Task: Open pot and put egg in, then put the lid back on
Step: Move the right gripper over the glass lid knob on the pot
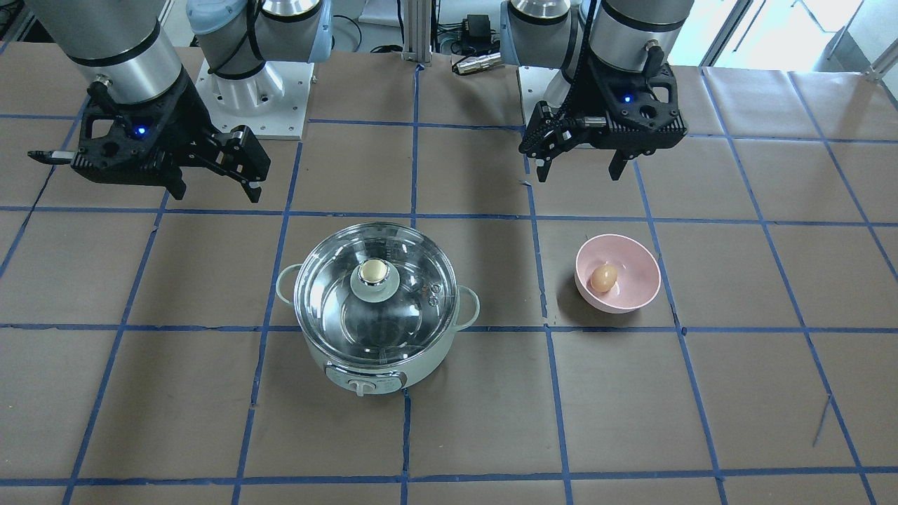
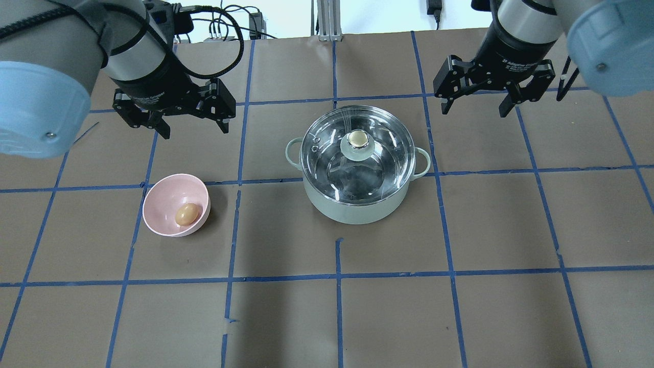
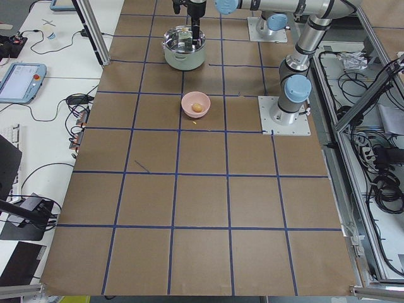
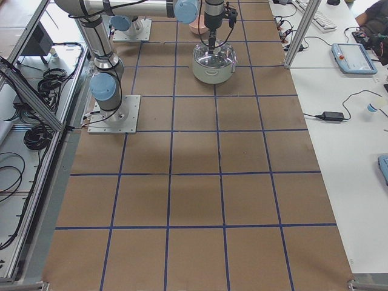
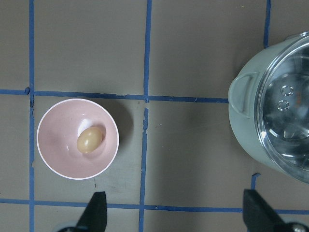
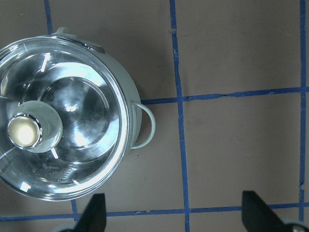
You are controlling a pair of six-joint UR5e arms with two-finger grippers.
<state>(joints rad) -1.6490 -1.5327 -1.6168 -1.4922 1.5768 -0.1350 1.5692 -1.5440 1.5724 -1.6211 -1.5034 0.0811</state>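
My right gripper picks up the glass lid by its beige knob [image 1: 374, 271] next, to open the pot [image 1: 365, 365] for the egg.
The mint-green pot [image 2: 357, 212] stands mid-table with the clear glass lid [image 2: 357, 174] shut on it, beige knob [image 2: 359, 138] up. The light-brown egg [image 2: 186, 214] lies in a pink bowl [image 2: 158, 199] on the robot's left of the pot. My left gripper [image 2: 195, 130] hovers open and empty beyond the bowl. My right gripper [image 2: 473, 110] hovers open and empty to the pot's far right. The left wrist view shows the egg [image 5: 90, 139] and the pot's edge [image 5: 246, 130]. The right wrist view shows the lid [image 6: 72, 121]. In the front view: pot [image 1: 365, 365], egg [image 1: 603, 278].
The table [image 2: 490, 230] is covered in brown paper with a blue tape grid. The pot's control panel [image 1: 365, 382] faces away from the robot. The arm bases [image 1: 252, 98] stand at the robot's edge of the table. Cables and devices lie beyond the table's side edges [image 3: 38, 76].
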